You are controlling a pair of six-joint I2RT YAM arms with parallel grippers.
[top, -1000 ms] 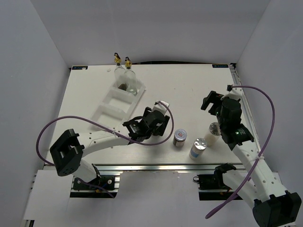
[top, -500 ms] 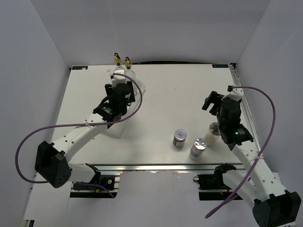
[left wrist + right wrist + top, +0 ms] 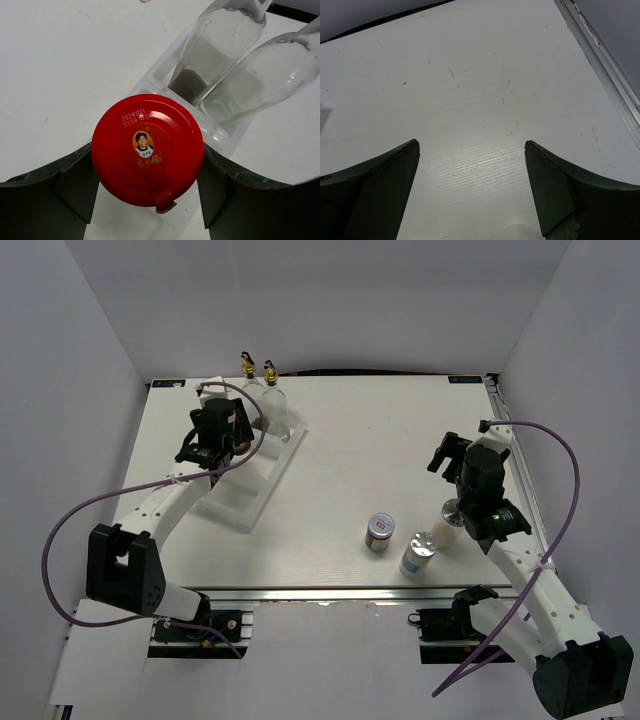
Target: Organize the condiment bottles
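Observation:
My left gripper needs to lower the red-capped jar (image 3: pixel 147 149) before it lets go, because the jar hangs above the tray compartment beside the bottles and would fall loose if I opened now.
My left gripper (image 3: pixel 148 186) is shut on the red-capped jar (image 3: pixel 147 149) and holds it over the white stepped tray (image 3: pixel 161 76), just in front of the two tall clear glass bottles (image 3: pixel 225 47) that stand in the tray's far step. In the top view the left gripper (image 3: pixel 213 442) hides the jar, and the gold-pourer bottles (image 3: pixel 272 405) stand behind it. The small silver-lidded jar (image 3: pixel 380 531) and a white shaker (image 3: pixel 420 552) stand at the near middle. A second shaker (image 3: pixel 452 512) is partly hidden by the right arm. My right gripper (image 3: pixel 471 145) is open and empty above bare table.
The tray (image 3: pixel 243 487) runs diagonally at the back left, its nearer steps holding nothing. The table's metal rail (image 3: pixel 600 52) runs along the right edge. Purple cables loop beside both arms.
My left arm has swung from the table's middle to the back left, carrying the red-capped jar over the tray beside the glass bottles. The right arm has barely moved.

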